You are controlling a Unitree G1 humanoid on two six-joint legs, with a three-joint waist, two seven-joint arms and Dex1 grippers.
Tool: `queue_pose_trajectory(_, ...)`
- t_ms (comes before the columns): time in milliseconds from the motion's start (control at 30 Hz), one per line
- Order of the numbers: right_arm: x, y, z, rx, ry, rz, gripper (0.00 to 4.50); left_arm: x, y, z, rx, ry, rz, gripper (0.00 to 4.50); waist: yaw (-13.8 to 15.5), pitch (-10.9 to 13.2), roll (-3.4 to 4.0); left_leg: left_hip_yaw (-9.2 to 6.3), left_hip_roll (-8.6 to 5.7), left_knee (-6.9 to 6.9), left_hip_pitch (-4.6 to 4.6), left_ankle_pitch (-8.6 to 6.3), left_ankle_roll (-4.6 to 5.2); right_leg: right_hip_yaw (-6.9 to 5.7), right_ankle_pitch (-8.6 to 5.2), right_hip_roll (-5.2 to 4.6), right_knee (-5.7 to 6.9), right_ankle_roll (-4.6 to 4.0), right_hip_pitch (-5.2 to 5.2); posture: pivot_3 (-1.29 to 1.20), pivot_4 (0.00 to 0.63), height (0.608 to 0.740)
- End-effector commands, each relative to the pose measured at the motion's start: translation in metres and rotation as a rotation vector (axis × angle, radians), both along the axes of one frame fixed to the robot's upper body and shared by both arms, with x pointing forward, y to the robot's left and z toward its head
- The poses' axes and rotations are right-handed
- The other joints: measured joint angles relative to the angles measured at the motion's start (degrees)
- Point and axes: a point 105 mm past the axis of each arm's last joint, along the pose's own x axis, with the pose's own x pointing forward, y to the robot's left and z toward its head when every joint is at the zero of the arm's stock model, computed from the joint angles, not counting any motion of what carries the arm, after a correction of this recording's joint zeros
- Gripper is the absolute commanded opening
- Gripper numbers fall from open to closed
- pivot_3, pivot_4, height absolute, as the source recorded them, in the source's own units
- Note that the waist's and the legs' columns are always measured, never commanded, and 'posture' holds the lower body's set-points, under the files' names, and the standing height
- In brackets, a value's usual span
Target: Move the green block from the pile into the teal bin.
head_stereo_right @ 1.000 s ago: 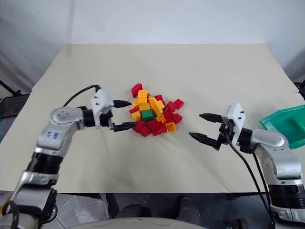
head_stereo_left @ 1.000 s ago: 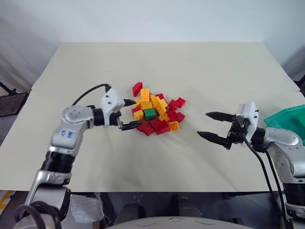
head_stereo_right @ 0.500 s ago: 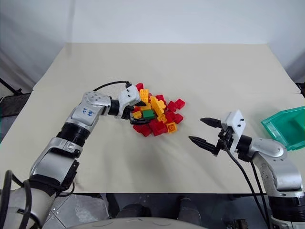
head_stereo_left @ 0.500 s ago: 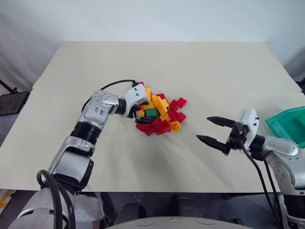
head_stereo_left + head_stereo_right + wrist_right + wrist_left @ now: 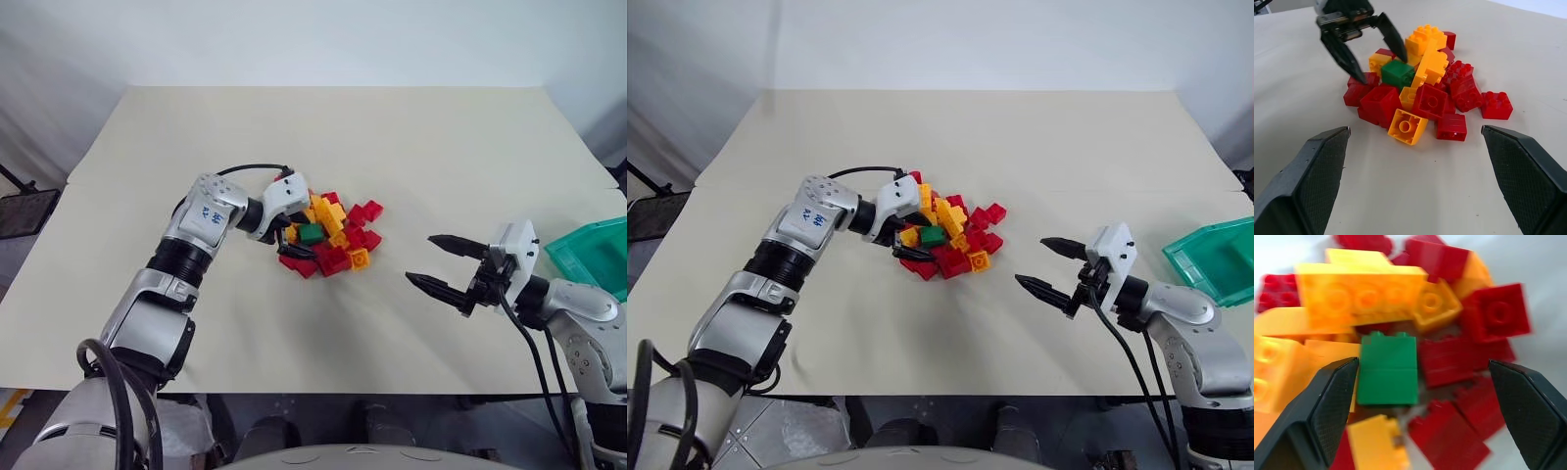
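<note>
My left gripper should go about 3 cm across, toward the joined yellow and red blocks beside the green one, and about 1 cm lower, and only then close on them, since its opening is still over the green block (image 5: 311,233) (image 5: 1388,369).
The pile (image 5: 331,235) of red and yellow studded bricks lies mid-table, with the green block (image 5: 312,233) near its middle-left. My left gripper (image 5: 297,236) is open and tilted down over the pile's left side. Its own wrist view has the green block (image 5: 1387,368) between the two fingers, close to one black finger (image 5: 1327,401) and apart from the other. In the right wrist view that left gripper (image 5: 1383,70) hangs just over the green block (image 5: 1397,73). My right gripper (image 5: 421,259) is open and empty, right of the pile. The teal bin (image 5: 593,255) sits at the table's right edge.
The cream table (image 5: 323,127) stretches bare behind and in front of the pile. A black cable (image 5: 240,168) loops over the left arm's wrist. Loose red bricks (image 5: 370,209) lie at the pile's right fringe, between the pile and the right gripper.
My left gripper has swung right from beside the pile onto its left side and tipped downward toward the green block. The right gripper has barely shifted and stays open.
</note>
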Motion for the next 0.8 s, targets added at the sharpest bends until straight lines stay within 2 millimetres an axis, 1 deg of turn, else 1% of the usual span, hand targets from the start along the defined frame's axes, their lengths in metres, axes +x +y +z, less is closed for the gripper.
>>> queue_pose_trajectory(33, -0.004, 0.001, 0.013, 0.010, -0.054, 0.002, 4.50, -0.002, 0.014, -0.010, 0.033, 0.038, 0.052, 4.48, 0.0, 0.0, -0.01, -0.06, 0.00, 0.00, 0.01, 0.00, 0.00, 0.03, 0.00, 0.00, 0.00, 0.00, 0.00, 0.00, 0.150, 0.740)
queue_pose_trajectory(167, -0.003, 0.000, 0.013, 0.011, -0.053, -0.002, 4.50, 0.003, 0.020, -0.011, 0.032, 0.030, 0.098, 4.48, -0.1, 0.0, -0.01, -0.27, 0.00, 0.02, 0.04, -0.01, 0.02, 0.08, 0.00, 0.00, 0.02, 0.00, 0.00, 0.00, 0.150, 0.740)
queue_pose_trajectory(433, -0.001, 0.002, 0.013, 0.012, -0.054, 0.001, 4.50, 0.029, 0.006, -0.012, -0.027, -0.034, 0.209, 4.48, 0.0, 0.0, -0.02, -0.25, -0.02, 0.04, 0.06, -0.02, 0.08, 0.15, 0.01, -0.02, 0.05, 0.01, 0.00, 0.00, 0.150, 0.740)
queue_pose_trajectory(533, -0.001, 0.002, 0.014, 0.011, -0.056, 0.001, 4.50, 0.033, 0.005, -0.013, -0.029, -0.030, 0.229, 4.48, -0.1, 0.0, -0.02, -0.24, -0.03, 0.03, 0.05, -0.04, 0.12, 0.15, 0.03, -0.02, 0.02, 0.04, 0.00, 0.00, 0.150, 0.740)
queue_pose_trajectory(633, -0.002, 0.000, 0.015, 0.008, -0.059, -0.006, 4.50, 0.031, 0.008, -0.021, 0.017, -0.021, 0.205, 3.90, 0.0, 0.0, -0.02, -0.20, -0.03, 0.00, 0.06, -0.04, 0.13, 0.15, 0.03, -0.02, 0.01, 0.05, -0.02, 0.00, 0.150, 0.740)
queue_pose_trajectory(800, -0.002, -0.001, 0.014, 0.005, -0.059, -0.009, 4.50, 0.033, 0.014, -0.023, 0.049, -0.024, 0.222, 2.45, 0.0, 0.0, -0.03, -0.18, -0.04, 0.02, 0.04, -0.05, 0.14, 0.18, 0.06, -0.02, 0.00, 0.09, -0.02, 0.00, 0.150, 0.740)
